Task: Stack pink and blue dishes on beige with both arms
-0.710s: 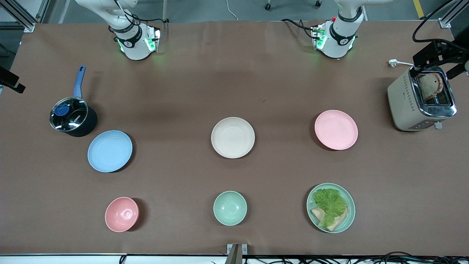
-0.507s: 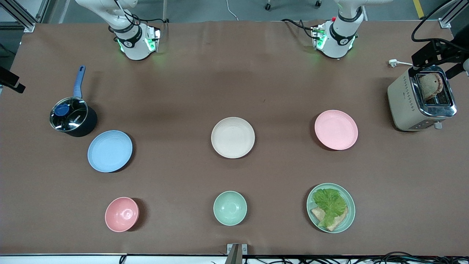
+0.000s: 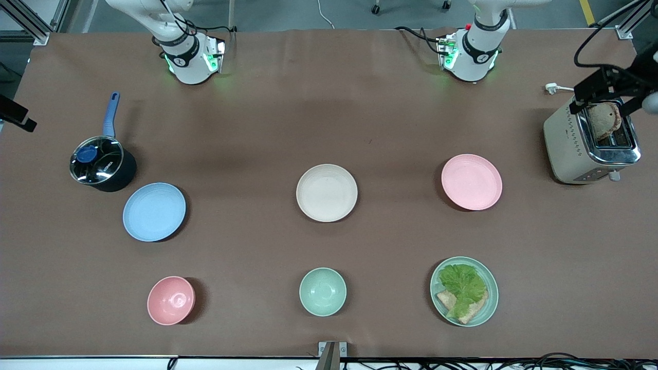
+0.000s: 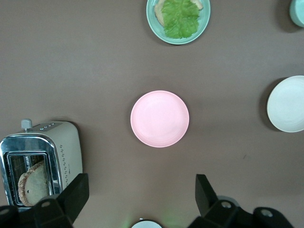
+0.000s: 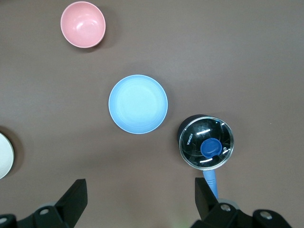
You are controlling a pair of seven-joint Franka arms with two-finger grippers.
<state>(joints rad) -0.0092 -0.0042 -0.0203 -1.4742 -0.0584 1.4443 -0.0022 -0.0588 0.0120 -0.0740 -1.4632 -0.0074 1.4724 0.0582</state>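
Observation:
My left gripper grips the pink plate by its rim (image 3: 499, 174) next, to stack the pink plate on the beige plate (image 3: 327, 192).
The beige plate (image 3: 327, 192) lies mid-table. Toward the left arm's end sits the pink plate (image 3: 471, 182), and toward the right arm's end the blue plate (image 3: 154, 211). All three lie flat, apart and bare. My left gripper (image 4: 140, 194) hangs open high over the table, between its base and the pink plate (image 4: 160, 118), holding nothing. My right gripper (image 5: 140, 194) is open and just as high, with the blue plate (image 5: 138, 103) below it and nothing between its fingers. The beige plate (image 4: 287, 103) shows at the edge of the left wrist view.
A lidded pot (image 3: 102, 164) with a blue handle stands beside the blue plate. A toaster (image 3: 591, 139) holding bread stands at the left arm's end. Nearest the front camera are a pink bowl (image 3: 171, 300), a mint bowl (image 3: 323, 291) and a mint plate (image 3: 488, 310) with lettuce and bread.
My left gripper has come down slightly. The plates and the right arm have not moved.

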